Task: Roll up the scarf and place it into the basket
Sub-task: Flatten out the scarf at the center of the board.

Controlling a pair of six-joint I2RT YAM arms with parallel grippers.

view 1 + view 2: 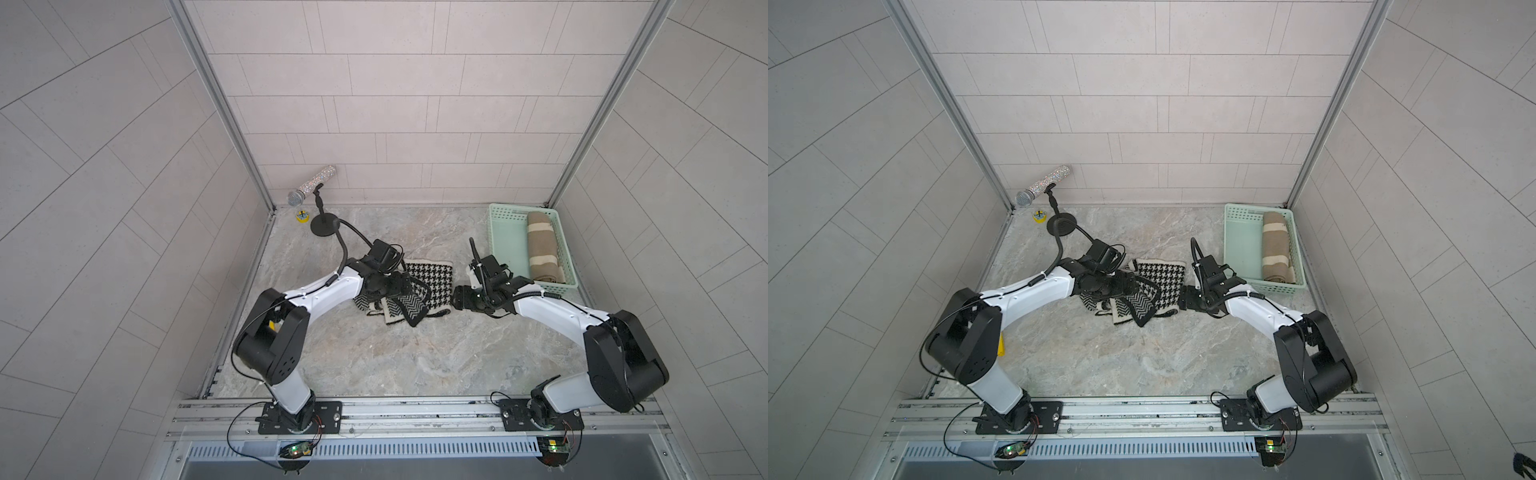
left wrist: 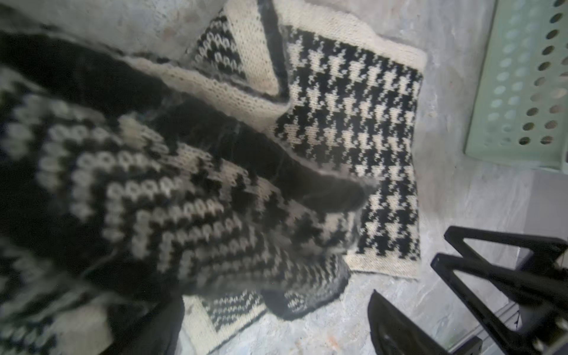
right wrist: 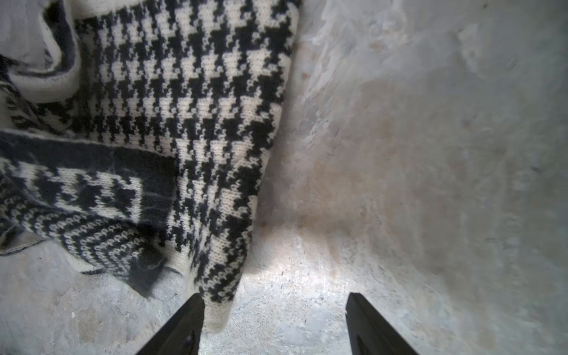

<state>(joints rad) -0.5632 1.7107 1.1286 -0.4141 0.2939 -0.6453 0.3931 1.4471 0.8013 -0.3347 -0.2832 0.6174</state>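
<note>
My right gripper should next grab the scarf [image 1: 432, 278] by its loose corner at the scarf's edge near the basket, to spread it flat for rolling.
The scarf [image 1: 432, 278] is a black-and-white houndstooth knit, lying loosely folded and rumpled in the middle of the table in both top views [image 1: 1163, 272]. My left gripper [image 1: 405, 287] hovers over its left folds, jaws wide open in the left wrist view [image 2: 276, 333], with cloth lying loose under them. My right gripper [image 1: 457, 297] is at the scarf's right edge, open [image 3: 276, 327]; a scarf corner [image 3: 219, 310] lies loose beside one finger [image 3: 181, 329]. The mint-green basket [image 1: 505, 232] stands at the back right, apart from the scarf.
A rolled brown-and-cream striped cloth [image 1: 543, 249] lies in the basket's right half. A glittery microphone [image 1: 311, 187] on a black stand [image 1: 322, 226] and a small yellow object [image 1: 302, 217] sit at the back left corner. Tiled walls close three sides.
</note>
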